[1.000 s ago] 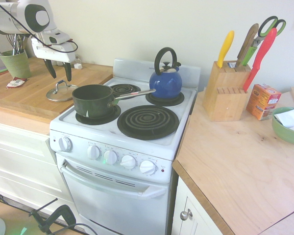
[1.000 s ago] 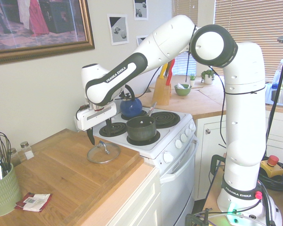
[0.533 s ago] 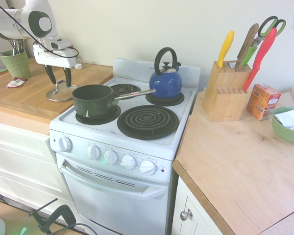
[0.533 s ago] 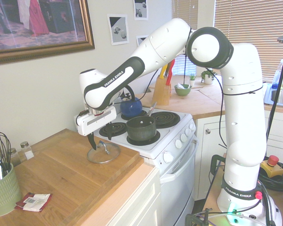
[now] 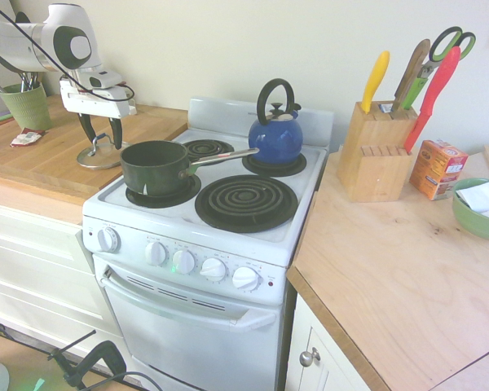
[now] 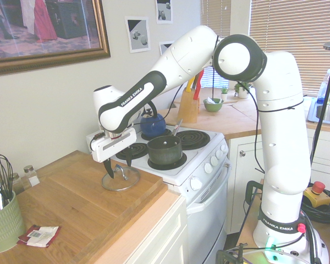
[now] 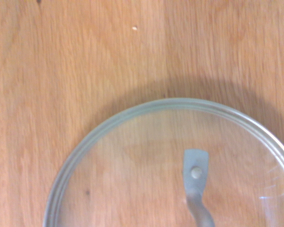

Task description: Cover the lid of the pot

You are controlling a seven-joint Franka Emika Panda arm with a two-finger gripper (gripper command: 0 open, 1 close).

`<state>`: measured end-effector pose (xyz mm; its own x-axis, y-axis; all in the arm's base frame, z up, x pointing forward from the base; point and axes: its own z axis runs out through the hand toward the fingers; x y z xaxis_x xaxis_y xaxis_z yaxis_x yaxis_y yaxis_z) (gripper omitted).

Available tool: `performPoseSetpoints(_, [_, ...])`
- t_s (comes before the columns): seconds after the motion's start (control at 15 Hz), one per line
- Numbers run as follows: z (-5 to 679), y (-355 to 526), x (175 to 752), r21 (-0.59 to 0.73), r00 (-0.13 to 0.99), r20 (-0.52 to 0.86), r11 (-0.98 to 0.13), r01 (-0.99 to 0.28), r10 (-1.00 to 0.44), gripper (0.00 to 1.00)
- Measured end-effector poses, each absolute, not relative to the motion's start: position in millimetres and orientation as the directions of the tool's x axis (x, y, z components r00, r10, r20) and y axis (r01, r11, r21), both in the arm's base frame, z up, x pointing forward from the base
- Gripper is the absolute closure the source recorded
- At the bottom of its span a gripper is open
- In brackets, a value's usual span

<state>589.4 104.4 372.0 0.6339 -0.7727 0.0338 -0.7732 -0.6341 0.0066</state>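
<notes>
The gripper picks up the glass lid (image 6: 113,180) by its raised loop handle (image 6: 122,172) next, since the lid lies flat and wide on the counter.
The lid (image 5: 85,160), clear glass with a metal rim, lies flat on the wooden counter (image 5: 33,163) left of the stove. My gripper (image 5: 102,138) hangs right over it, open, with one finger on each side of the loop handle and their tips just above the glass. In the second exterior view the gripper (image 6: 118,167) stands over the lid (image 6: 124,185) in the same way. The wrist view shows the lid (image 7: 146,170) and its handle (image 7: 197,191) from close above. The pot (image 5: 153,167), dark green and uncovered, sits on the front left burner, also seen from the other side as the pot (image 6: 165,149).
A blue kettle (image 5: 275,134) stands on the back right burner. A knife block (image 5: 376,151), a box (image 5: 438,169) and a green bowl (image 5: 479,210) are on the right counter. A green utensil cup (image 6: 3,220) and a packet (image 6: 39,235) sit at the left counter's far end.
My gripper has come down over the lid, from well above it to where its open fingers flank the handle. Lid and pot have not moved.
</notes>
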Motion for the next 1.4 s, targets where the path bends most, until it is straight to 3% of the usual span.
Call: performPoseSetpoints(1.4, [370.8, 109.0, 593.0, -0.006, 0.627, 0.040, -0.628, -0.778, -0.778, 1.00])
